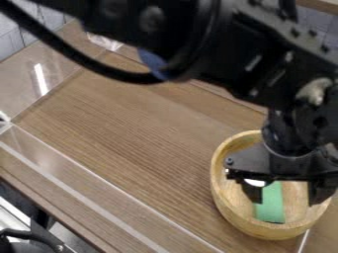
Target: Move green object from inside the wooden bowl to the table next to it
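My gripper's fingers are still above the green object, high over the wooden bowl's bottom, so closing now would miss. My gripper moves lower next, before it closes.
The wooden bowl [224, 194] sits on the table [126, 119] at the lower right. Inside it lies the green object [271, 209], a flat block of which only the near half shows under the hand. My gripper [278, 186] hangs low over the bowl, pointing steeply down. Its dark fingers [239, 179] stand wide apart, one on each side of the block, and hold nothing. I cannot tell whether they touch the block. The black arm reaches in from the upper left and hides the bowl's far rim.
Low clear acrylic walls [53, 163] edge the tabletop on the left and front. Bare wood-grain surface stretches to the left of the bowl. The bowl stands close to the table's right front corner.
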Action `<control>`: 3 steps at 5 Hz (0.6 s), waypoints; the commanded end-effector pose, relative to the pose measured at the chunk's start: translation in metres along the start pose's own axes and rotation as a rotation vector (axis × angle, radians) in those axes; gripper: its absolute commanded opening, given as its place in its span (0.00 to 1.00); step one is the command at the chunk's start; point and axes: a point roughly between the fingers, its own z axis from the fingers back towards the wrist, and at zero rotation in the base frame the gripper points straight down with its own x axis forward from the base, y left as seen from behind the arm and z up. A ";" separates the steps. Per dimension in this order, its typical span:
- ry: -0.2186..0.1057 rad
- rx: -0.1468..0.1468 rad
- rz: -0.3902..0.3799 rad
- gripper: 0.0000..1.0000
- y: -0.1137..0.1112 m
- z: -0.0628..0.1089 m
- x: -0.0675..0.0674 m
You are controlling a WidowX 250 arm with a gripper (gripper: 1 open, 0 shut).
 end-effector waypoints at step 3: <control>0.011 0.080 0.113 1.00 0.009 -0.008 -0.001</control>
